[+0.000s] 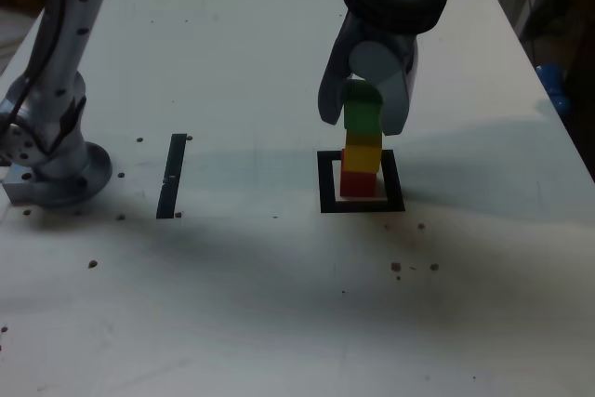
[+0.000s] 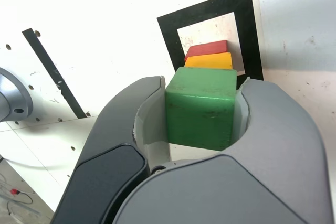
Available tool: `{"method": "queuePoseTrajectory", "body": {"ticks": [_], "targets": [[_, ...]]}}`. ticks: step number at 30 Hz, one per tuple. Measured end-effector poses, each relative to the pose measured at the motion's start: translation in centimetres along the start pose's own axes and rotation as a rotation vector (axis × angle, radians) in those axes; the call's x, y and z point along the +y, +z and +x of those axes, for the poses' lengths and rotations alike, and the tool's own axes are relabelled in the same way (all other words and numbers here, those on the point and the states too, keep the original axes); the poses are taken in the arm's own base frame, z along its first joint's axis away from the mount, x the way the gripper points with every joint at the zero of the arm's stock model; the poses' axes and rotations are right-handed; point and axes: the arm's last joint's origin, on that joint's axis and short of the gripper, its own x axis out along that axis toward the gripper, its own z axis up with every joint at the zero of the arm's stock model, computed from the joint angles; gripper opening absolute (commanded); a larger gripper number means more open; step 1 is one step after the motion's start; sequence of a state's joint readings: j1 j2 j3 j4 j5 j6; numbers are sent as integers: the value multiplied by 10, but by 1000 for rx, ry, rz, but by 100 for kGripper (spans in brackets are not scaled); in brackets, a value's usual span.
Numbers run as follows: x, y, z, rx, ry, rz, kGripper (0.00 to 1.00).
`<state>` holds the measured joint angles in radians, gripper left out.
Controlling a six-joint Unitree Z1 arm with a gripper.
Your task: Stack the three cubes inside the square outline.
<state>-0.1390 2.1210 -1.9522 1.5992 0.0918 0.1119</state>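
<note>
My gripper is ready to open: the green cube's lower edge meets the yellow cube's top (image 1: 363, 138) in the exterior view, so the green cube would stand.
Three cubes stand in one column inside the square outline (image 1: 326, 183) (image 2: 168, 32): the red cube (image 1: 358, 183) (image 2: 206, 49) at the bottom, the yellow cube (image 1: 362, 153) (image 2: 210, 60) on it, and the green cube (image 1: 363, 116) (image 2: 200, 106) on top. My gripper (image 1: 363, 124) (image 2: 202, 85) reaches down from above and is shut on the green cube, one jaw against each side. The green cube rests on the yellow one, slightly offset. The column stands in the outline's white centre, towards its side at the exterior view's left.
A thin black strip (image 1: 173, 176) (image 2: 52, 72) lies on the white table at the exterior view's left of the outline. The arm's metal base (image 1: 51, 165) (image 2: 10, 95) stands at the far left. Small dark specks dot the table. A blue object (image 1: 553, 81) lies beyond the right edge.
</note>
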Motion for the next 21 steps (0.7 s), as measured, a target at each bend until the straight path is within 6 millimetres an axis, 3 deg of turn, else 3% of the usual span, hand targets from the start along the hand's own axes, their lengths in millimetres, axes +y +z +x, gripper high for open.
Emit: {"method": "queuePoseTrajectory", "body": {"ticks": [4, 6, 11, 13, 21], "targets": [[0, 0, 0, -2, -1, -1, 32], [-1, 1, 1, 2, -3, 0, 37], [-1, 3, 6, 11, -10, 2, 84], [-2, 3, 7, 11, -13, 4, 97], [-2, 3, 8, 12, -15, 6, 100]]}}
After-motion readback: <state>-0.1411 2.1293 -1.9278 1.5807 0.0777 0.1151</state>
